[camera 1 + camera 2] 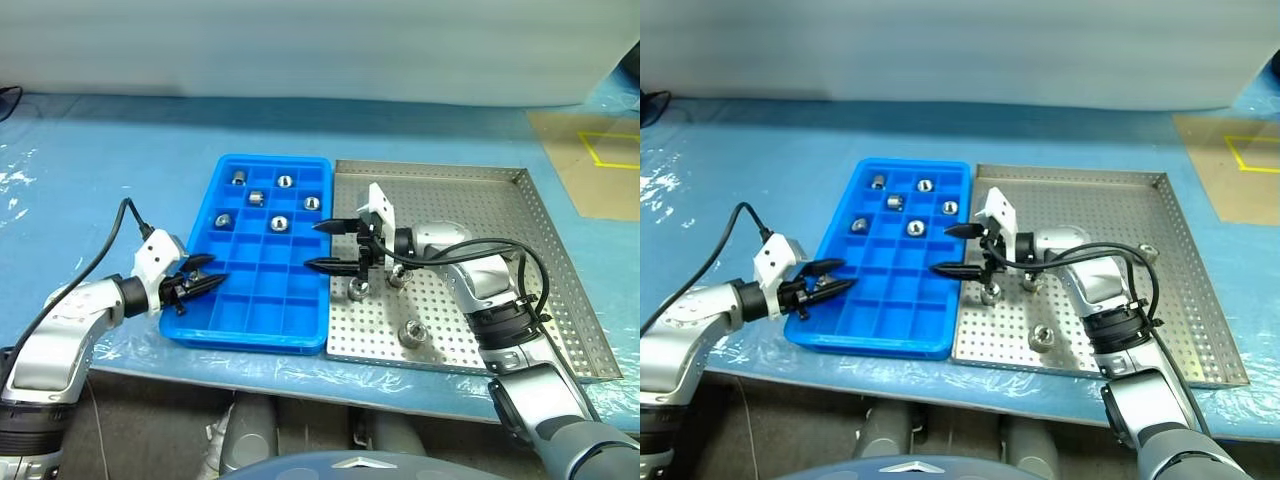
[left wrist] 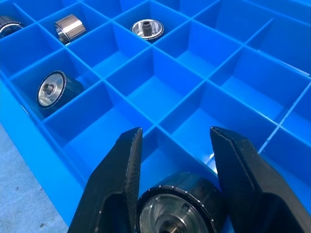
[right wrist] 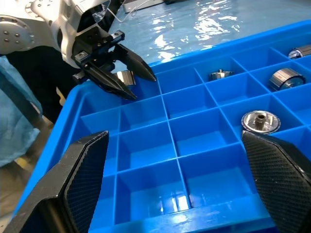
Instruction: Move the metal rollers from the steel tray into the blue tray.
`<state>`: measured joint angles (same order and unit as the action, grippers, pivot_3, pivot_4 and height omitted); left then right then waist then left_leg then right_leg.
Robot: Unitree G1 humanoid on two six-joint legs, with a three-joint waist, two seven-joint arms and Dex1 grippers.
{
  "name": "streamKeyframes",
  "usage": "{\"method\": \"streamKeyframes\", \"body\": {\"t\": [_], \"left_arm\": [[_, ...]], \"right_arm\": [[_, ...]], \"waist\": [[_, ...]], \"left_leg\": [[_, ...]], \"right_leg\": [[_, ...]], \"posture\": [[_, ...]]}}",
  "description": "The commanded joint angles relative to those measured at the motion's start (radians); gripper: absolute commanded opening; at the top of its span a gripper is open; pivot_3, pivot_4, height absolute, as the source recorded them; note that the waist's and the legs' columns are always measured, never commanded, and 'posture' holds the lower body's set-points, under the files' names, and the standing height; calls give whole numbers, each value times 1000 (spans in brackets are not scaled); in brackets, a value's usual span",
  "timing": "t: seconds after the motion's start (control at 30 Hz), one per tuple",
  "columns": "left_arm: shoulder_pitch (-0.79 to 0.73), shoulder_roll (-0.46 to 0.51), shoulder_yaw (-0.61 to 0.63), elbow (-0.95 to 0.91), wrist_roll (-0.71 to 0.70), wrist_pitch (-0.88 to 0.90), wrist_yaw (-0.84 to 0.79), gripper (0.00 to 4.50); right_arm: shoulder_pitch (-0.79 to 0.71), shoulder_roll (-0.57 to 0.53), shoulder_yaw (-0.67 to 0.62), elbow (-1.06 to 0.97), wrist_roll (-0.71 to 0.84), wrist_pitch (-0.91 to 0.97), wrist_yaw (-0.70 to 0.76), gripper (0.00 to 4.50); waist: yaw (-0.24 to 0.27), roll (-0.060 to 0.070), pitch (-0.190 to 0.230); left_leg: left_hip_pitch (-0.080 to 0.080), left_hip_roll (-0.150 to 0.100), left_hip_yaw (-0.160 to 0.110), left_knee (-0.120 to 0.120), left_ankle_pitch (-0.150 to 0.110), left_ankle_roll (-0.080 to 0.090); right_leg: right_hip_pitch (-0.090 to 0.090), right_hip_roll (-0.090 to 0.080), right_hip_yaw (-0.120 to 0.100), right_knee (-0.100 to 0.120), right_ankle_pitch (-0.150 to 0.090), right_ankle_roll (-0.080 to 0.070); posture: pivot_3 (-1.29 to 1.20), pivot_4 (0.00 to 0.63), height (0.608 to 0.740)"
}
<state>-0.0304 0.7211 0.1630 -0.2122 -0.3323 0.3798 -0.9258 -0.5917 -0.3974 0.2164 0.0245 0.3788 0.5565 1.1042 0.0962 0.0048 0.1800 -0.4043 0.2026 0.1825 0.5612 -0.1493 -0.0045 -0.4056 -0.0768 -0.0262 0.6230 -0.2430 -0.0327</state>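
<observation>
The held roller (image 2: 175,208) sits inside the sides of the blue tray's left-column section, second from the near end, and would remain there, so my left gripper opens now.
The blue tray (image 1: 250,340) lies left of the steel tray (image 1: 480,200), edges touching. Several metal rollers (image 1: 279,224) sit in the blue tray's far compartments, four of them close up in the left wrist view (image 2: 51,90). Three more rollers (image 1: 411,333) stand on the steel tray's near left part. My left gripper (image 1: 205,275) hovers over the blue tray's near left corner, shut on a roller (image 2: 175,208); the right wrist view shows that gripper (image 3: 121,73) too. My right gripper (image 1: 320,246) stands open and empty over the blue tray's right edge, pointing left.
Both trays rest on a table covered in blue plastic sheet (image 1: 100,170). A tan board with yellow tape (image 1: 590,160) lies at the far right. The table's front edge runs just below the trays. A black cable (image 1: 110,240) loops off my left wrist.
</observation>
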Motion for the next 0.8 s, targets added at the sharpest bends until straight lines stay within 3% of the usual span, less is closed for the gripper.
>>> {"method": "streamKeyframes", "body": {"t": [0.03, 0.17, 0.37, 0.57, 0.8], "left_arm": [[17, 13, -8, 8, 8, -22, -7, 1884], [19, 21, -27, 39, 32, -22, 5, 1884], [-43, 11, -34, 99, 40, -68, 19, 3806], [-174, -40, -50, 82, 5, -66, 49, 3806], [-384, -111, -142, 66, -67, -2, -22, 3806]], "right_arm": [[-15, 9, 3, -29, 6, -15, -3, 4500], [-16, 9, -3, -16, -15, -37, -21, 4500], [-14, 9, -14, -9, -21, -53, -38, 4500], [-2, -4, -31, -23, -19, -49, -63, 4500], [37, -96, -132, -132, 54, 30, -79, 4500]], "waist": [[1, 0, 0], [0, 0, 0], [1, 0, 0], [3, 0, 0], [6, 0, -1]], "left_leg": [[0, 0, 0, 0, 0, 0], [0, 1, 0, -1, 0, -1], [1, 2, 0, -1, 2, -3], [2, 2, 0, -1, 4, -6], [0, 1, 0, 1, 5, -7]], "right_leg": [[0, 0, 0, 0, 0, -1], [0, 1, 0, 0, 0, -1], [0, 2, 0, 2, 0, -2], [0, 2, 0, 3, 2, -4], [0, 2, 0, 2, 2, -5]], "posture": [[140, 150, 740], [136, 150, 740], [122, 150, 740], [90, 150, 740], [2, 150, 740]]}}
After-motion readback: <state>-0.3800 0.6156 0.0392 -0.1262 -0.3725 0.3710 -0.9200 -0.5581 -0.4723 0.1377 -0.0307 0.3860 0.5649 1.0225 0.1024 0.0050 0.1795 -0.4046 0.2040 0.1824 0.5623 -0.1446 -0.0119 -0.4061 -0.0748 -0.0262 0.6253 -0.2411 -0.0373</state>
